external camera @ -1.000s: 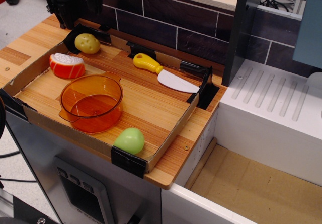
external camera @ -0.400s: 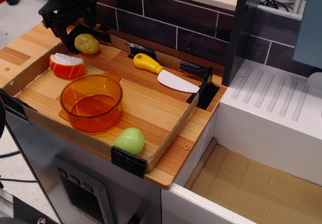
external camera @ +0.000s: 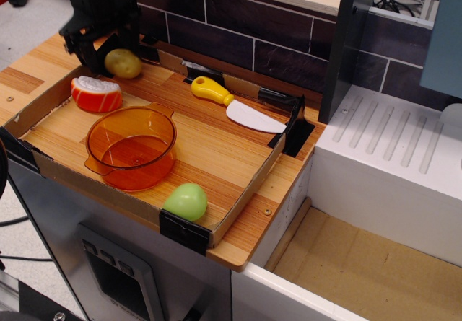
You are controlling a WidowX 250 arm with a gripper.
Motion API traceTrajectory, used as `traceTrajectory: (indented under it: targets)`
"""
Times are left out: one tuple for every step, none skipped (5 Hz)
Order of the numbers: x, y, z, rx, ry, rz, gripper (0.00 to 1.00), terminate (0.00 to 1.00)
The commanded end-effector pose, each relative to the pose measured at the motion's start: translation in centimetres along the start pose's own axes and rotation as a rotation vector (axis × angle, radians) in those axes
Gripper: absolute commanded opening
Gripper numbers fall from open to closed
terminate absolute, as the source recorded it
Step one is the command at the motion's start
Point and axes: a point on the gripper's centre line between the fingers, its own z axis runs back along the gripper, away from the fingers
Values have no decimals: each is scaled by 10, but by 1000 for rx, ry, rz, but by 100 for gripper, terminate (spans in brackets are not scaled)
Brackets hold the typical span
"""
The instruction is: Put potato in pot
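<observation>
My gripper is to take hold of the rounded sides of the potato (external camera: 124,63) next, so that it can put the potato in the orange pot (external camera: 131,148).
The yellow potato (external camera: 124,63) lies at the far left corner of the wooden tray (external camera: 216,159). My black gripper (external camera: 110,50) hangs right over it, open, with one finger at its left and the other behind its right side. I cannot tell whether the fingers touch the potato. The orange translucent pot (external camera: 131,148) stands empty at the tray's front left, about a pot's width nearer the camera than the potato.
An orange-and-white wedge toy (external camera: 95,94) lies between the potato and the pot. A light-green rounded toy (external camera: 185,201) sits at the tray's front edge. A yellow-handled white knife (external camera: 234,107) lies toward the back. A dark tiled wall stands behind and a white sink (external camera: 390,162) at the right.
My gripper has come down and slightly right, from above the tray's back corner to around the potato. The potato has shifted very slightly left; the other things have not moved.
</observation>
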Motion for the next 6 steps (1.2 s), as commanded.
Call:
traceTrajectory:
  targets:
    - [3,-5,6,-34,-58,1,100,0]
    - [4,-6,4,-55,-56,22,0,0]
    - [5,-8,6,-79,-56,41,0,0]
    - [6,-11,17,-121,-53,57,0,0]
    - [-1,-14,62,-231,-19,40,0,0]
    - [-10,-12,93,-257,46,26,0,0]
